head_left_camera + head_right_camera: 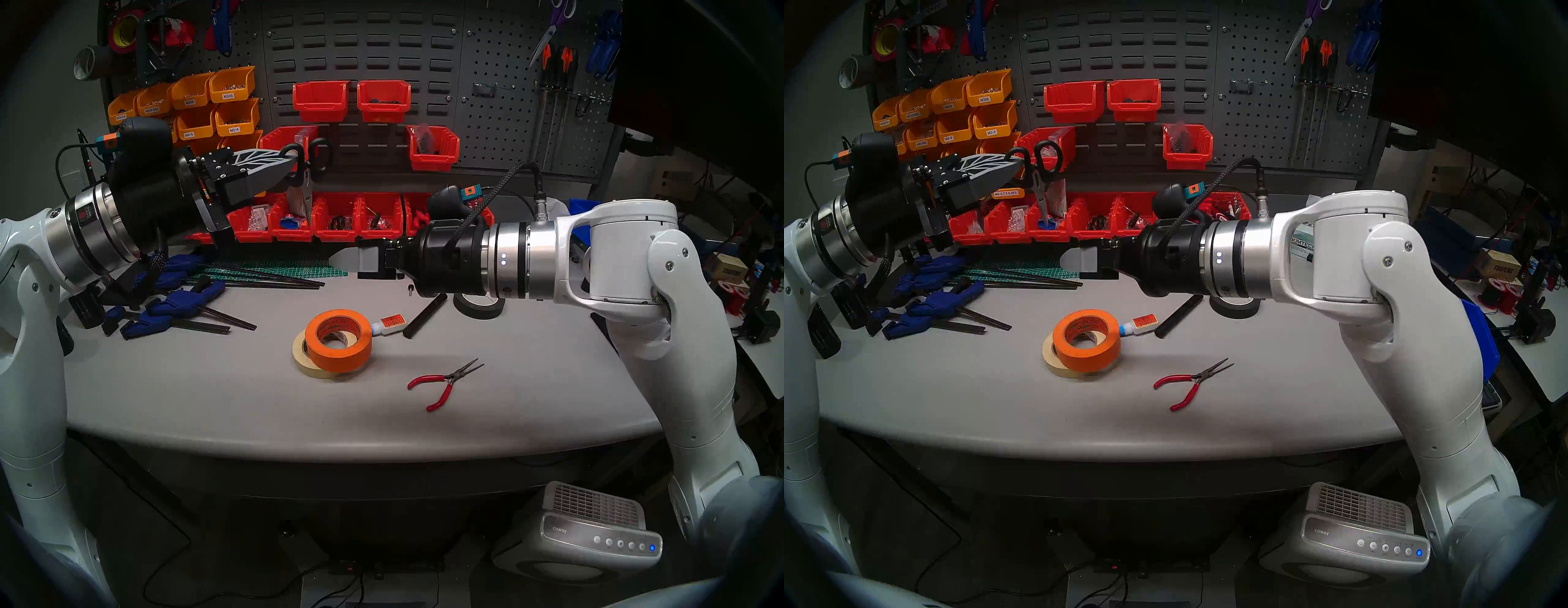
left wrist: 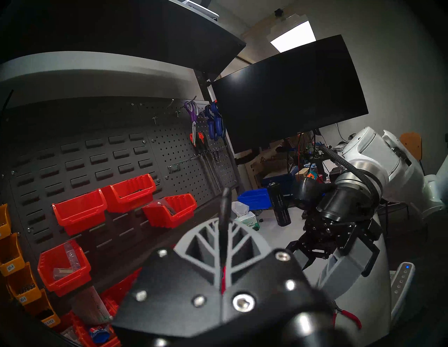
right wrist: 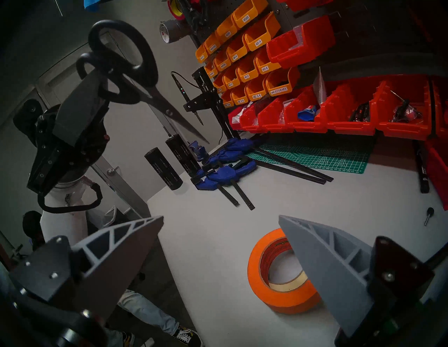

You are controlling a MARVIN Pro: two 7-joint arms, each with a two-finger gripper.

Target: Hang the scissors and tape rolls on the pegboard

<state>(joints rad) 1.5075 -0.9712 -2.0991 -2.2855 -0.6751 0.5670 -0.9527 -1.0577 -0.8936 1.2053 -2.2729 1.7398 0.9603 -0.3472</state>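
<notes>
My left gripper fills one loop, so my right gripper should reach the scissors and grab the free black loop (image 1: 321, 152), leaving the silver blades free.
My left gripper (image 1: 292, 159) is raised in front of the red bins, shut on one black loop handle of the scissors (image 1: 306, 178). Their silver blades hang down and forward, as the right wrist view shows of the scissors (image 3: 155, 97). The orange tape roll (image 1: 339, 354) lies on the table, partly on top of the cream tape roll (image 1: 303, 358). My right gripper (image 1: 339, 258) hovers above the table behind the rolls, pointing left, its jaws open and empty (image 3: 221, 218). The pegboard (image 1: 500, 63) is at the back right, with a bare hook (image 1: 488, 87).
Red pliers (image 1: 441, 380), a glue bottle (image 1: 388, 325), a black cylinder (image 1: 424, 316) and a black tape roll (image 1: 479, 305) lie near the rolls. Blue clamps (image 1: 169, 305) crowd the left. Red bins (image 1: 339, 216) line the back. Purple scissors (image 1: 551, 25) and screwdrivers hang on the pegboard.
</notes>
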